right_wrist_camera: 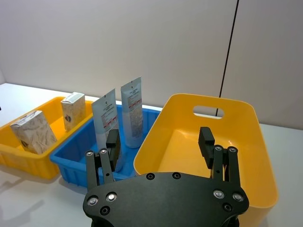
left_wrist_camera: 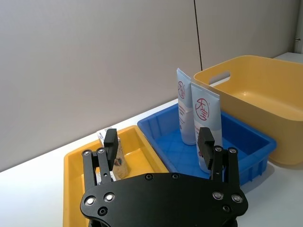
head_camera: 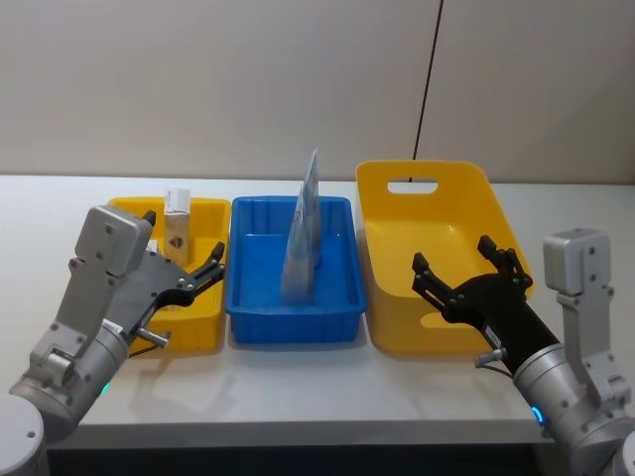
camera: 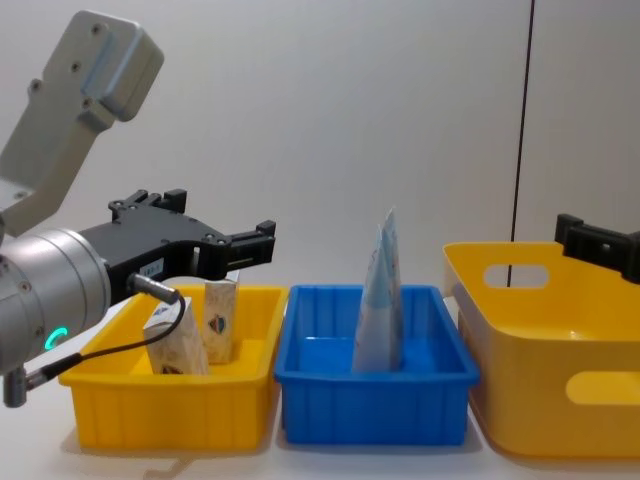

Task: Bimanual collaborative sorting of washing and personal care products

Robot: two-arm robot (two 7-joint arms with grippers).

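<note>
The leaning cream-grey carton should next be picked up by its raised top end (right_wrist_camera: pixel 28 120) with the robot's left gripper, since the yellow tray's sides crowd the carton's lower end.
Two cream cartons (right_wrist_camera: pixel 33 132) (right_wrist_camera: pixel 73 109) with leafy print stand in the small yellow tray (head_camera: pixel 203 327); the chest view shows them as an upright carton (camera: pixel 220 320) and a leaning one (camera: pixel 170 345). Two pale blue tubes (left_wrist_camera: pixel 182 106) (left_wrist_camera: pixel 206 118) with a red emblem stand upright, side by side, in the blue tray (head_camera: pixel 293 322). My left gripper (head_camera: pixel 184 248) hovers open over the small yellow tray, just above the cartons (left_wrist_camera: pixel 118 161), holding nothing. My right gripper (head_camera: pixel 464 268) hangs open and empty over the front of the big yellow bin (head_camera: pixel 397 228).
The three containers sit in a row on a white table (head_camera: pixel 298 387), with the big yellow bin (camera: pixel 520 400) farthest right. A grey wall stands close behind them. Bare tabletop runs along the front edge.
</note>
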